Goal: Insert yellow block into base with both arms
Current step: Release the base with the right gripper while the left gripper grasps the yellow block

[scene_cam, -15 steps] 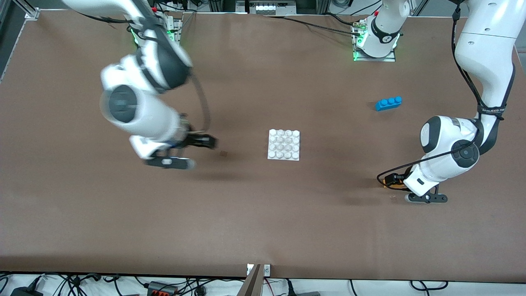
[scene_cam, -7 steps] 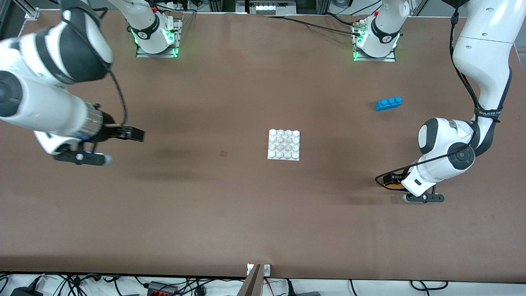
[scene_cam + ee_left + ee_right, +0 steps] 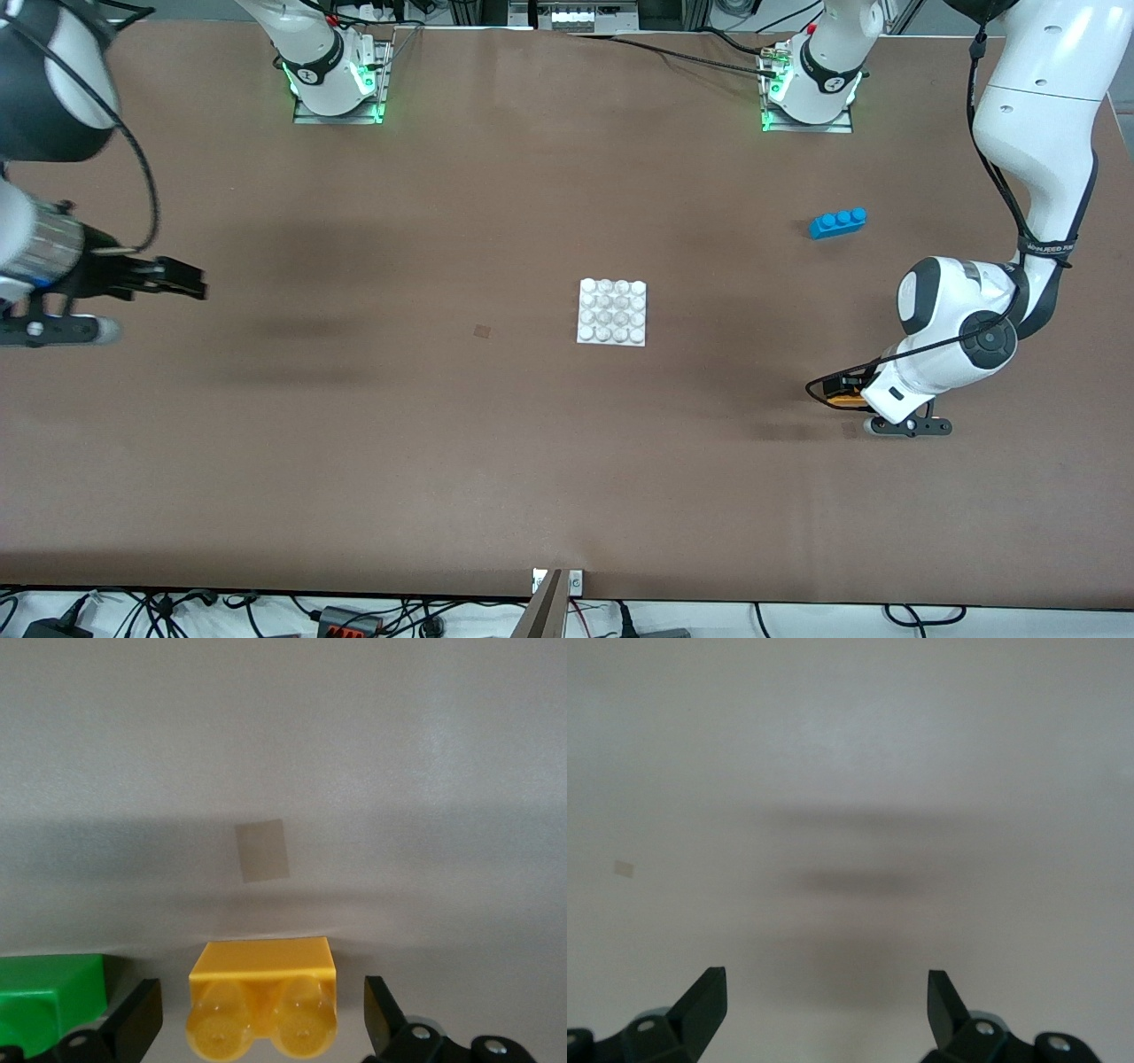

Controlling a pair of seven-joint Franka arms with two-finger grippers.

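Observation:
My fingers stand beside the sides of the block (image 3: 849, 401), so my left gripper closes next. Closing now would catch the yellow block.
The yellow block (image 3: 263, 997) lies on the table between the open fingers of my left gripper (image 3: 257, 1020), with gaps on both sides. In the front view the left gripper (image 3: 831, 390) is low at the table near the left arm's end, and only an orange sliver of the block (image 3: 849, 401) shows under the wrist. The white studded base (image 3: 611, 312) lies flat at the middle of the table. My right gripper (image 3: 182, 285) is open and empty over bare table at the right arm's end; it also shows in the right wrist view (image 3: 824, 1005).
A green brick (image 3: 49, 997) lies beside the yellow block, just outside one left finger. A blue three-stud brick (image 3: 837, 222) lies farther from the front camera than the left gripper. A small tape patch (image 3: 481, 330) is beside the base.
The right arm has swung away from the middle of the table to its own end, gripper still open. The left gripper has shifted slightly at the yellow block.

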